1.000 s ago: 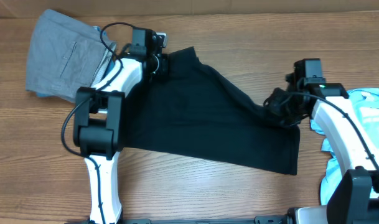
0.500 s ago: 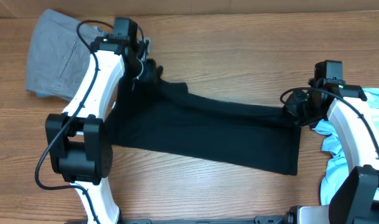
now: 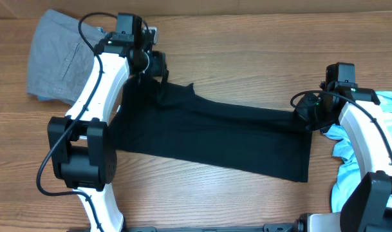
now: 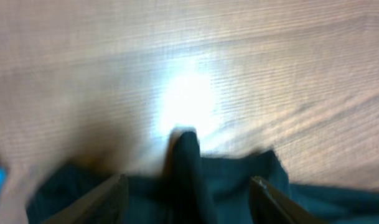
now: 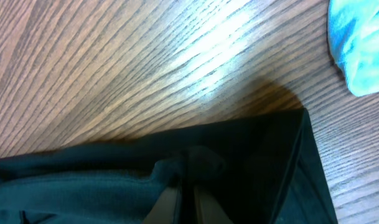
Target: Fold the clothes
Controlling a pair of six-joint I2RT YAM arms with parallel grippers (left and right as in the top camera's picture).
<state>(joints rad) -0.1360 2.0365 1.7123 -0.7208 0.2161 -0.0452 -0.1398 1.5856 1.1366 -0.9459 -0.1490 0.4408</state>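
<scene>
Next, my left gripper takes the black garment by the raised fold at its far corner. Both far corners of the garment then fold over together.
A black garment lies folded lengthwise across the middle of the wooden table. My left gripper hovers open at its far left corner. In the left wrist view a raised ridge of the dark cloth stands loose between the spread fingers of the left gripper, touching neither. My right gripper is shut on the garment's far right corner. In the right wrist view its fingers pinch a small bunched fold of the black cloth.
A folded grey garment lies at the far left corner, just left of my left arm. A light blue garment is heaped at the right edge beside my right arm, and also shows in the right wrist view.
Both arms pulled apart and drew the black garment into a flat band. Then the left gripper opened and let go of the left corner, which dropped. The right gripper kept its hold.
</scene>
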